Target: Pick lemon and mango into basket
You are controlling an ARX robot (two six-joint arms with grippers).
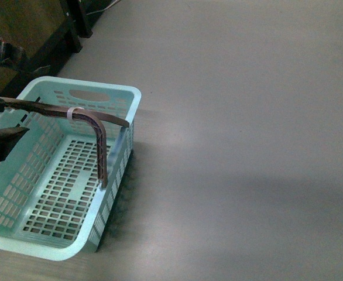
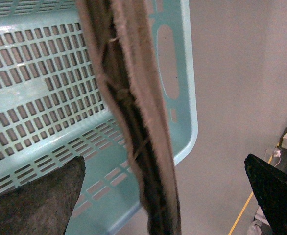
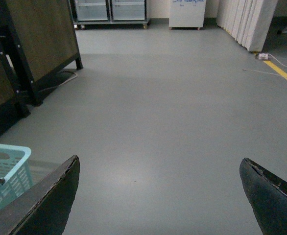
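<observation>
I need to carry the basket to where the lemon and mango can go in, so I should grab the basket's brown ribbed handle with my left gripper next.
The light turquoise basket [image 1: 101, 93] stands on the grey floor at the left of the front view, and nothing lies on its slotted floor. Its brown ribbed handle [image 1: 98, 126] is swung up over it. My left gripper [image 2: 163, 159] is open above the basket [image 2: 45, 88], with the handle [image 2: 143, 112] running between its two dark fingers [image 2: 35, 203] without either pad touching it. Both left fingers [image 1: 7, 134] show at the front view's left edge. My right gripper [image 3: 159, 159] is open over bare floor, beside a corner of the basket [image 3: 9, 159]. The lemon and the mango are out of view.
Dark wooden furniture on black legs [image 1: 43, 35] stands behind the basket, also seen as panels [image 3: 40, 34] in the right wrist view. Far off are white cabinets [image 3: 186, 12], a pale curtain [image 3: 246, 22], a yellow floor line [image 3: 283, 73] and a loose cable [image 3: 261, 72].
</observation>
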